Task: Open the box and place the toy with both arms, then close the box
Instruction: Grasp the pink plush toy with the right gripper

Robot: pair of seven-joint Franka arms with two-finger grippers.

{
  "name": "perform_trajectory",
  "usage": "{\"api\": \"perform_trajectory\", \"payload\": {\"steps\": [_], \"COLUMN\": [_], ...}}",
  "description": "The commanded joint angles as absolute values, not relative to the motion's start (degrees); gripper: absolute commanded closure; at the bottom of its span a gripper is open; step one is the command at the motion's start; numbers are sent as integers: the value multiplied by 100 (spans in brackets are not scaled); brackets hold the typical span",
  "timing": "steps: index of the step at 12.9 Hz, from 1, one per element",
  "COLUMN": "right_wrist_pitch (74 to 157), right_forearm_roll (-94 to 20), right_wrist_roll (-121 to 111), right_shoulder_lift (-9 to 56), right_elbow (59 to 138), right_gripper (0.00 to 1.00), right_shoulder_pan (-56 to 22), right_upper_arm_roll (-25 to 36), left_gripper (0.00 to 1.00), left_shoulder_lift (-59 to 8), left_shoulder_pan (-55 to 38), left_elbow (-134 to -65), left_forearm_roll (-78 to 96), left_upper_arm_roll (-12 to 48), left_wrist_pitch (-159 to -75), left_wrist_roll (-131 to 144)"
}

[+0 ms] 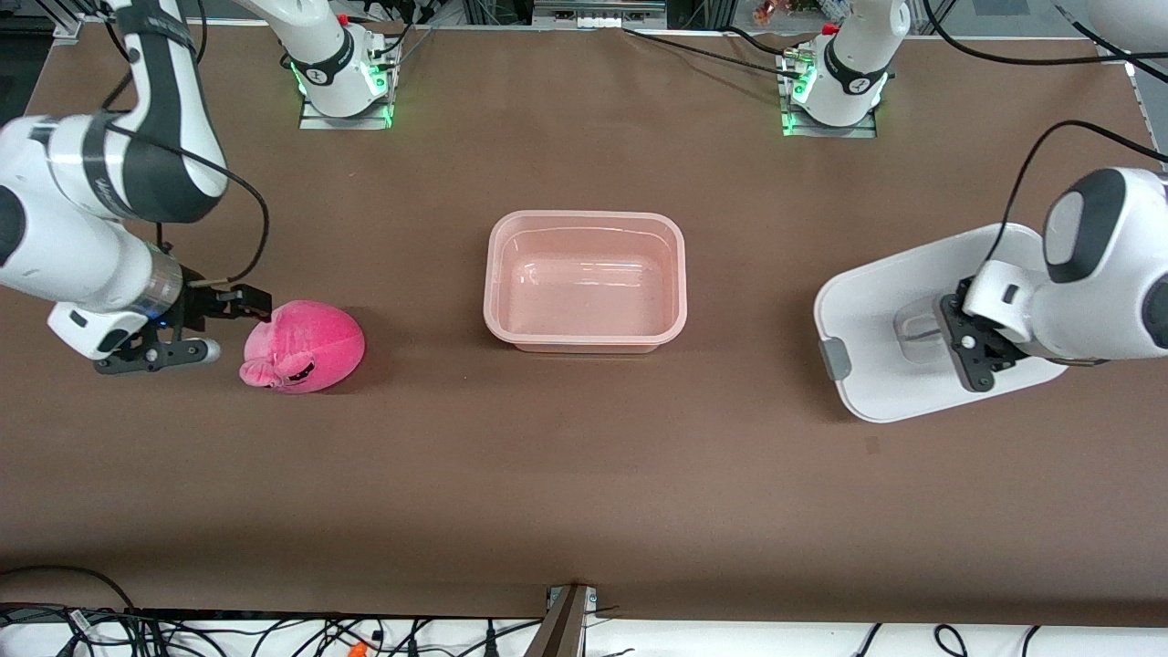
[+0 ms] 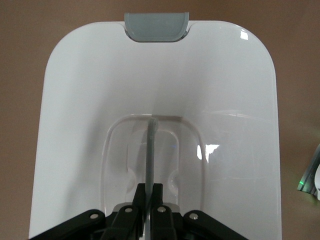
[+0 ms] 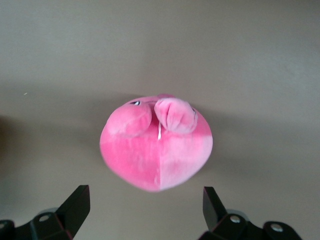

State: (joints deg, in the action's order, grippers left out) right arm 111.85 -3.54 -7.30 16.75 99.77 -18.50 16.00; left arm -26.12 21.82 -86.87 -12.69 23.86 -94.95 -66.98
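Note:
I will grab the pink toy (image 3: 155,150) next with my right gripper, by its seamed body below the white loop (image 3: 159,167). Then the toy can go in the box.
The pink box (image 1: 497,274) stands open and empty in the middle of the table. Its white lid (image 1: 885,301) is off, at the left arm's end of the table. My left gripper (image 1: 954,336) is shut on the lid's thin central handle (image 2: 151,145); in the left wrist view the lid (image 2: 75,125) fills the frame, with a grey clip (image 2: 156,26) on its edge. The pink toy (image 1: 306,347) lies on the table at the right arm's end. My right gripper (image 1: 228,327) is open and raised beside it, apart from it. The right wrist view shows the toy (image 3: 155,150) just ahead of the open gripper (image 3: 144,196).
The brown table (image 1: 584,474) is bare between the box and the front camera. The arm bases (image 1: 345,82) stand along the edge farthest from that camera. Cables lie along the edge nearest it (image 1: 274,639).

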Motion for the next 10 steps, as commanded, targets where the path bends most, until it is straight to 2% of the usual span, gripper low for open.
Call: {"api": "perform_trajectory", "payload": {"steps": [1,4,7,8,9,10], "right_wrist_pitch": [11872,12400,12507,12498,12489,12489], "right_forearm_roll": [-448,-483,-483,-483,-483,-483], "right_wrist_roll": [-817,-809,-817,-826,-861,-983], "right_shoulder_lift": [1696,2021,2091,2100,2101,2101], "right_elbow": [10589,10862,11118,11127,11127,11127], "right_gripper": [0,0,3,14,32,56], "right_shoulder_pan": [-1863,-1863,-1863,-1855,-1854,-1854], "right_upper_arm_roll": [1600,1591,1591,1591,1591,1591], "left_gripper": [100,100,100,100,100,100], "left_shoulder_lift": [-2775,-2962,-3050,-3050,-3041,-3041], "left_shoulder_pan": [2512,2785,2795,2804,2821,2873], "left_elbow": [-8745,-8745,-8727,-8745,-8763,-8754], "left_forearm_roll": [-1406,-1406,-1406,-1406,-1406,-1406], "left_upper_arm_roll": [2479,2479,2487,2487,2487,2487], "left_wrist_pitch": [-9694,-10045,-10159,-10151,-10125,-10125], "left_wrist_roll": [-7014,-7356,-7365,-7365,-7383,-7505]}}
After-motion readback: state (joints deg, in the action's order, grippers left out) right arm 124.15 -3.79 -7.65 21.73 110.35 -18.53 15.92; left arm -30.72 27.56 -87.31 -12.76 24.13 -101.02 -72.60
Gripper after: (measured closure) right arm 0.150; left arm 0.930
